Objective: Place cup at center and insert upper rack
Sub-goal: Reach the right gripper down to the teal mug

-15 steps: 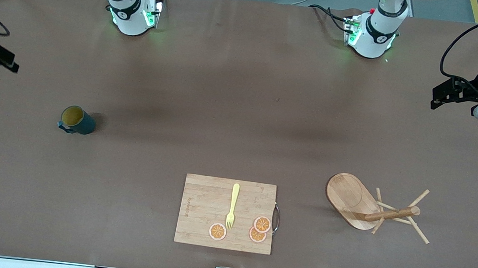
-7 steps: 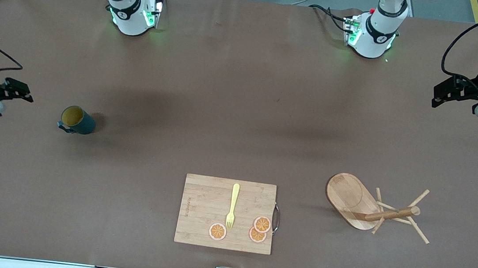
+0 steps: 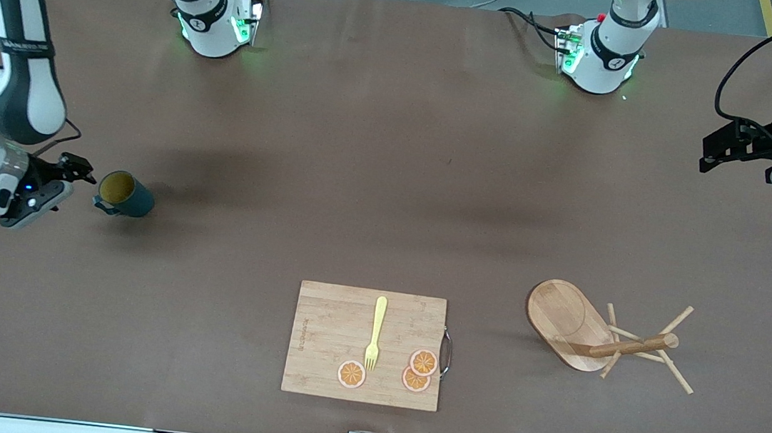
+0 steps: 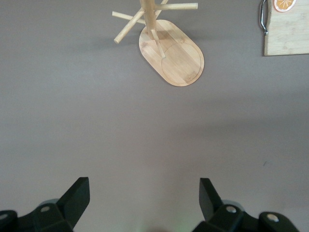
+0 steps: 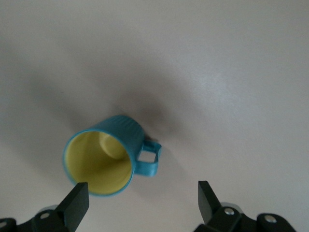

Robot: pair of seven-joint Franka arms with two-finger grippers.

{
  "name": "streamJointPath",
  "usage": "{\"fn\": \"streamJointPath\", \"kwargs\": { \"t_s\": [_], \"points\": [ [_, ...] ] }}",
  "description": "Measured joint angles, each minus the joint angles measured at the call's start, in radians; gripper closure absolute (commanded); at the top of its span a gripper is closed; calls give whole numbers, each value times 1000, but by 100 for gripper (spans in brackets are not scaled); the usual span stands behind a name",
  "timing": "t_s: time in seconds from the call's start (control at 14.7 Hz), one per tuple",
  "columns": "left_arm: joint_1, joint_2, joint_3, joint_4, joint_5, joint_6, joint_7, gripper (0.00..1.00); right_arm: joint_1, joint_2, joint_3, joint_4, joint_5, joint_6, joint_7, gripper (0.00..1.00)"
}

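Note:
My right gripper should next grab the cup by its rim (image 3: 106, 199) (image 5: 130, 179) to set it at the center of the table.
The cup (image 3: 124, 194), dark teal with a yellow inside, stands on the brown table toward the right arm's end. It also shows in the right wrist view (image 5: 108, 154), its handle to one side. My right gripper (image 3: 77, 170) is open and empty just beside the cup, not touching it; its own view (image 5: 140, 203) shows the jaws wide apart. The rack (image 3: 593, 331), a wooden mug tree, stands upright toward the left arm's end; it also shows in the left wrist view (image 4: 169, 53). My left gripper (image 3: 712, 152) waits open and empty in the air, its jaws wide (image 4: 145, 198).
A bamboo cutting board (image 3: 323, 339) lies near the table's front edge, at mid table. On it are a yellow fork (image 3: 376, 330) and three orange slices (image 3: 422, 362). Both arm bases (image 3: 213, 19) stand along the table's back edge.
My right arm has swung in from the table's end and brought its open gripper down beside the cup. The left gripper, cup and rack have barely moved.

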Motion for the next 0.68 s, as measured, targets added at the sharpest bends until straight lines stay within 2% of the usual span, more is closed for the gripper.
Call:
{"fn": "streamJointPath", "kwargs": {
  "t_s": [0.2,0.48,0.61,0.68],
  "points": [
    [0,2,0,0,0,-1,0,0,3,10,5,-73,0,106,-42,3],
    [0,3,0,0,0,-1,0,0,16,41,12,-81,0,147,-62,4],
    [0,3,0,0,0,-1,-1,0,26,46,13,-81,0,153,-69,10],
    [0,3,0,0,0,-1,-1,0,31,48,13,-82,0,166,-80,18]
  ]
}}
